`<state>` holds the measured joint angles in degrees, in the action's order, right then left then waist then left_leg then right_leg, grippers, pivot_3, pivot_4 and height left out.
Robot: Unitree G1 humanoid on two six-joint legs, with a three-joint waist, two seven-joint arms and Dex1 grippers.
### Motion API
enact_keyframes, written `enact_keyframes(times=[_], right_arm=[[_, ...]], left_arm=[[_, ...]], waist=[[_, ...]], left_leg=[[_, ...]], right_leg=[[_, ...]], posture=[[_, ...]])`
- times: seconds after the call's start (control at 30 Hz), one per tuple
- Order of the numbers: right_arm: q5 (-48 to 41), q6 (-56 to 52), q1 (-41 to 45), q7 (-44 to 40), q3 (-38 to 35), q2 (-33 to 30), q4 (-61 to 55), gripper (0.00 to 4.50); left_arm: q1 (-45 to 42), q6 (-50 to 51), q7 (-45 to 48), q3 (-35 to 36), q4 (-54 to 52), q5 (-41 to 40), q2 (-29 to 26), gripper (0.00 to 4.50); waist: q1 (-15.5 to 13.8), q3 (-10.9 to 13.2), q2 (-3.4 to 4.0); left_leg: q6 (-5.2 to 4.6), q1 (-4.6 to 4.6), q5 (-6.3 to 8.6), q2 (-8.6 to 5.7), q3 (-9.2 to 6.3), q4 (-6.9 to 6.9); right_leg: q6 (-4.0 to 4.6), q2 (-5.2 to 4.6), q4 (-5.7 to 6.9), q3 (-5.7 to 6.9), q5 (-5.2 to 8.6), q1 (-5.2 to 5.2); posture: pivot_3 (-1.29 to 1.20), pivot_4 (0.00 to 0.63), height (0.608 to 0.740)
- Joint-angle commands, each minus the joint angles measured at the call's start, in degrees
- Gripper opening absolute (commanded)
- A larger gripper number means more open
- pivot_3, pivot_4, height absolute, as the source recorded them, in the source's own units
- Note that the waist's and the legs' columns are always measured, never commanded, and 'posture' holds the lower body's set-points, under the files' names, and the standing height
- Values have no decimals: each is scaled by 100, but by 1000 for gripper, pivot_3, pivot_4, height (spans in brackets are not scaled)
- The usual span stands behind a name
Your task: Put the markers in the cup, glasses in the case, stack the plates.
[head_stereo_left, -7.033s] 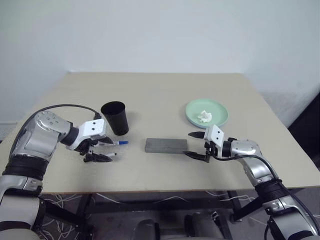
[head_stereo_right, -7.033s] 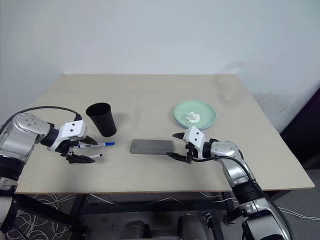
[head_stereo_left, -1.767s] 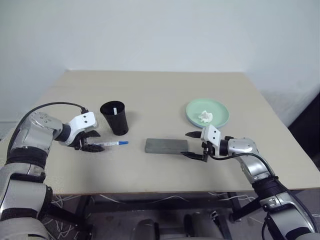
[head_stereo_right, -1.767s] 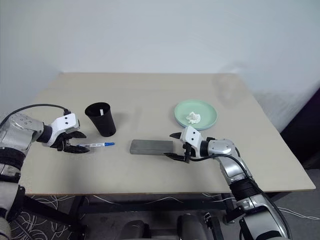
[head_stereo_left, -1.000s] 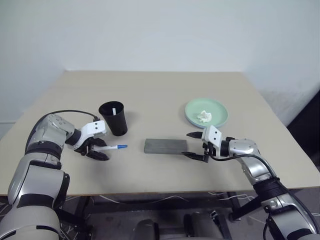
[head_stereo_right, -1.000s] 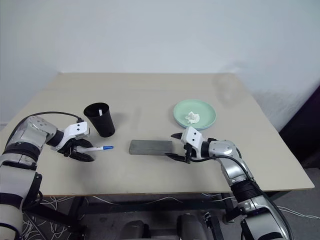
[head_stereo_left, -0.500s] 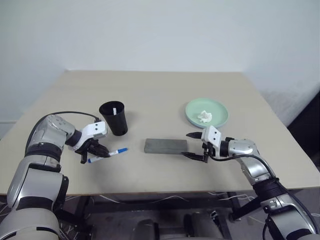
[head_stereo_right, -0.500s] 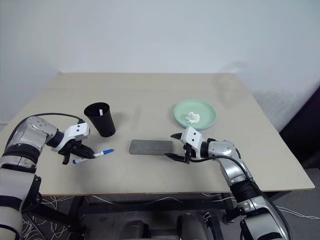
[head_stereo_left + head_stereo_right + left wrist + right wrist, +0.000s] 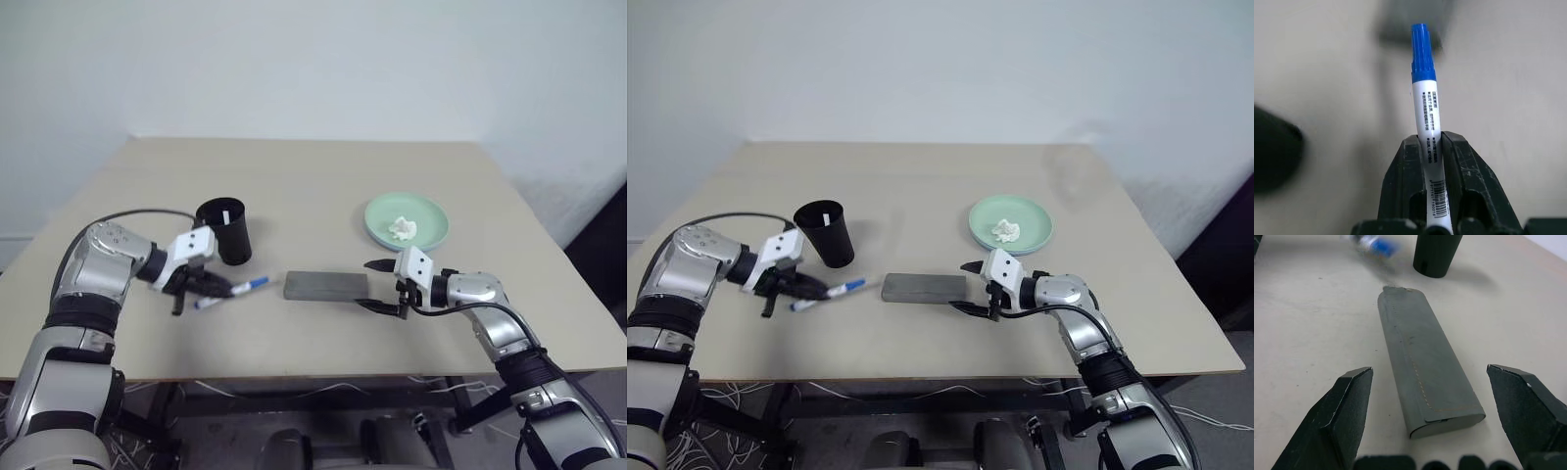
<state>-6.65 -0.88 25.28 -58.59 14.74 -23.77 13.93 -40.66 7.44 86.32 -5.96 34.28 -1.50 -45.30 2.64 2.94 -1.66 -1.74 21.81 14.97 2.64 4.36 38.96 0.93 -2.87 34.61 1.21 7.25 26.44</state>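
The white marker is hanging over the table, short of the cup, so my left gripper needs to raise it about 4 cm and move it about 8 cm toward the black cup's [image 9: 226, 235] opening before letting it go.
My left gripper [image 9: 203, 287] is shut on a white marker with a blue cap [image 9: 257, 283] and holds it just above the table, in front of the black cup [image 9: 226, 235]. In the left wrist view the marker [image 9: 1424, 93] sticks out past the two fingers [image 9: 1403, 178]. A second white marker [image 9: 224, 211] stands inside the cup. The grey case [image 9: 325, 285] lies closed at the table's middle. My right gripper [image 9: 382, 285] stands open at the case's right end, one finger on each side of it [image 9: 1420, 377]. The glasses are out of view.
A mint green plate [image 9: 428, 217] with a white paper wad [image 9: 401, 228] on it sits at the back right, behind my right gripper. The beige table [image 9: 313, 186] stretches bare behind the cup and case.
My left gripper has shut on the blue-capped marker, lifted it off the table and carried it to the right. My right arm has kept still.
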Motion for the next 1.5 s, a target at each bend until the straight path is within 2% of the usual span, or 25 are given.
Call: enact_keyframes(times=[0.03,0.13,0.33,0.6,0.73,1.07,1.5], right_arm=[[-26,42,92,-36,-62,-40,-203,4065],[-18,38,161,-58,-62,-29,-148,4065],[-1,55,235,-34,-64,-9,-119,4065],[-97,0,402,48,-151,103,-95,4065],[-446,-572,551,115,-377,232,-233,4065],[-1278,-1867,701,184,-871,320,-695,4065],[-1284,-1810,674,166,-825,309,-810,4065]], left_arm=[[-15,534,-535,565,-743,-649,216,115],[26,891,-1268,1109,-1178,-1186,666,115],[30,556,-2926,1789,-1259,-1389,1305,115],[-110,-1078,-4604,2047,-273,-943,1517,115],[-126,-1635,-4751,2020,217,-934,1532,115],[-157,-2210,-4776,1973,906,-939,1509,115],[-234,-2476,-4886,1967,1397,-868,1492,115]], waist=[[3,0,0],[7,0,0],[30,0,0],[27,0,0],[27,-1,-2],[1,-2,-3],[1,-2,-3]], left_leg=[[-1,-2,-1,0,3,1],[-19,-9,-11,0,5,2],[-20,-21,-13,0,1,0],[-19,-21,-13,-2,5,0],[-18,-19,-12,-2,8,0],[-6,-15,-5,-2,8,-3],[3,-15,0,-2,7,-3]], right_leg=[[0,0,2,-3,0,-1],[0,2,6,-6,0,-3],[-1,8,11,-7,-1,-12],[-2,7,10,-9,-2,-14],[-2,6,9,-9,-2,-13],[-3,4,7,-5,-3,-11],[-3,4,6,-2,-3,-11]], posture=[[0,0,740],[0,0,740],[0,0,740],[0,0,740],[0,0,740],[0,0,740],[0,0,740]])
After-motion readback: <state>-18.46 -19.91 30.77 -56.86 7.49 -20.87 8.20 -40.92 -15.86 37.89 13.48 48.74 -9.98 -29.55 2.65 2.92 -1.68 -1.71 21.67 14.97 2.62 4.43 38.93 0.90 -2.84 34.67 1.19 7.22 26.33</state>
